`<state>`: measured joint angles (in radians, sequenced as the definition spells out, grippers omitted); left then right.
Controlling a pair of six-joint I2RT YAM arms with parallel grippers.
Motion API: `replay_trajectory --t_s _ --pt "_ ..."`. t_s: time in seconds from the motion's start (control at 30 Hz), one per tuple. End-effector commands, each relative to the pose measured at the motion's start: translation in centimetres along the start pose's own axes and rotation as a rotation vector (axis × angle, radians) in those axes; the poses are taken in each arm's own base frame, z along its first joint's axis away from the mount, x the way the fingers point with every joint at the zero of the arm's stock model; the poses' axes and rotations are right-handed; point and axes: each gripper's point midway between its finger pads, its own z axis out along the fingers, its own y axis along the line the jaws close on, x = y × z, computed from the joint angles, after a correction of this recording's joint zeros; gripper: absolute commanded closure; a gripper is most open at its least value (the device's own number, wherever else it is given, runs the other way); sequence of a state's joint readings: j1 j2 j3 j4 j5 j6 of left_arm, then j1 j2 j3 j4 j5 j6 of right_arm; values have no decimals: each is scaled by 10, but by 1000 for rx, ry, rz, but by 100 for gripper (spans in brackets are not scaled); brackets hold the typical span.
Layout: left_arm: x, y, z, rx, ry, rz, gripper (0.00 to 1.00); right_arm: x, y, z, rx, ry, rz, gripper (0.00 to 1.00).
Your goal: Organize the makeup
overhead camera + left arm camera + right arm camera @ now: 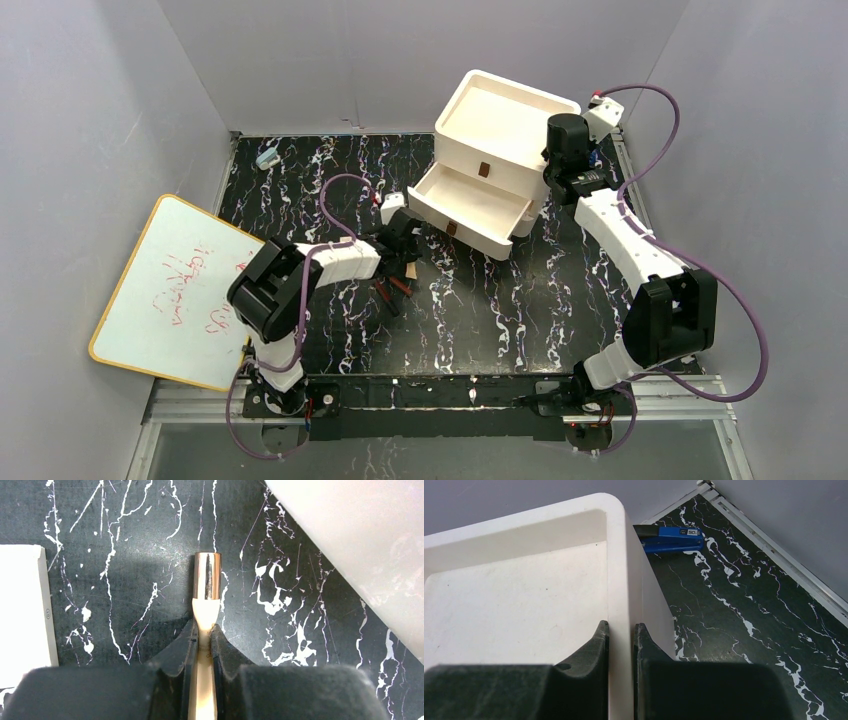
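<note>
If I lifted my left gripper now, the tan stick-like tube (205, 612) would come up off the table with it. Both fingers pinch the tube's body below the copper cap.
My left gripper (204, 629) is shut on the tan stick-like tube (205, 612), whose shiny copper cap (207, 575) points away from me just above the black marbled table. In the top view this gripper (405, 245) is in front of the open lower drawer (470, 205) of the white drawer box (505, 125). Thin black-and-red pencils (392, 290) lie on the table just below it. My right gripper (620, 625) is shut on the right rim (616, 570) of the box's top tray; it also shows in the top view (562, 160). The copper-pink discs are out of view.
A whiteboard with red writing (175, 290) leans at the left. A small light-blue object (267, 158) lies at the back left. A blue stapler (671, 532) lies to the right of the box. The box's white side (360, 540) and a white flat object (22, 610) flank the tube.
</note>
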<state>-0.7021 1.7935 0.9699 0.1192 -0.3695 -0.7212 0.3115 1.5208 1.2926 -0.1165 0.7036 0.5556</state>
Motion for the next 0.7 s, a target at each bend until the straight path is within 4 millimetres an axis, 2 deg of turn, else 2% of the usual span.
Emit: replay_trajectory --t_s 0.0,0.2,0.27,0.4,0.53,0.67 --pt "-24 1 -22 13 -60 -18 100 142 -75 -25 141 472 -318 99" --pt "-63 2 -64 11 -158 -108 100 143 -73 -23 138 474 -314 99" --pt "-72 9 -79 -11 -181 -130 100 143 -73 -24 137 476 -313 99" --pt "-109 8 -115 25 -291 -208 100 144 -74 -24 140 478 -313 99" --pt "-142 -11 -140 102 -360 -277 100 143 -74 -25 140 477 -308 99" --pt "-170 -38 -149 195 -401 -369 100 141 -73 -26 141 477 -299 99"
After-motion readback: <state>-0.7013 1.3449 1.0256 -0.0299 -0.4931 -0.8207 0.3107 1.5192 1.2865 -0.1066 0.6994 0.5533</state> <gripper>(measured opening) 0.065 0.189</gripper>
